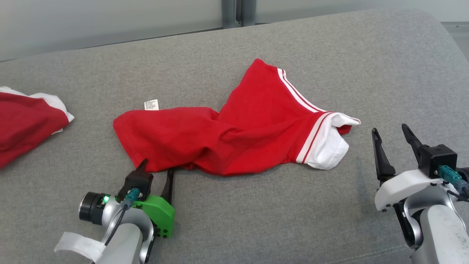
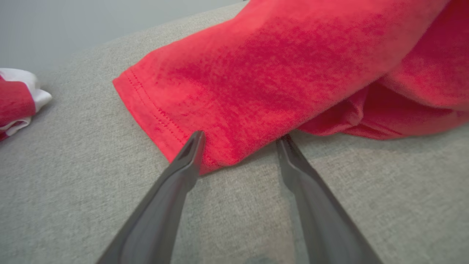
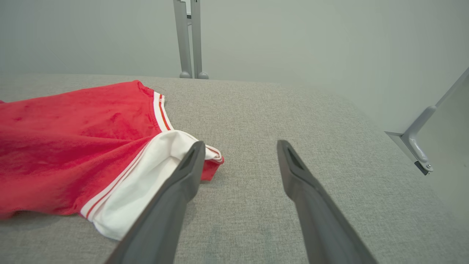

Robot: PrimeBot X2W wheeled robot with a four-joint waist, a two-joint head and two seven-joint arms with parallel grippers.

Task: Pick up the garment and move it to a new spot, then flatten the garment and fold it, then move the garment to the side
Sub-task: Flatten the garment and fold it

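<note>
I will grab the garment by its stitched hem corner (image 1: pixel 154 167) with my left gripper next. A thin edge is there to take, while the crumpled red cloth (image 1: pixel 228 143) lies loose.
A red garment (image 1: pixel 234 135) with white striped trim and a white collar part lies crumpled on the grey cushioned surface (image 1: pixel 256 212). My left gripper (image 1: pixel 157 169) stands open at the garment's near left hem corner, its fingertips at the cloth's edge. The left wrist view has that stitched hem (image 2: pixel 161 121) of the garment (image 2: pixel 278 69) just past the left gripper (image 2: pixel 240 139), with nothing clamped. My right gripper (image 1: pixel 390 131) is open to the right of the white end, apart from it. From the right wrist, the garment (image 3: pixel 73 146) lies left of the right gripper (image 3: pixel 240 146).
A second red and white garment (image 1: pixel 25 124) lies at the far left edge, also seen as a garment (image 2: pixel 18 99) in the left wrist view. A small white label (image 1: pixel 151 105) sticks out behind the red cloth. Grey metal posts (image 3: pixel 190 40) stand behind the surface.
</note>
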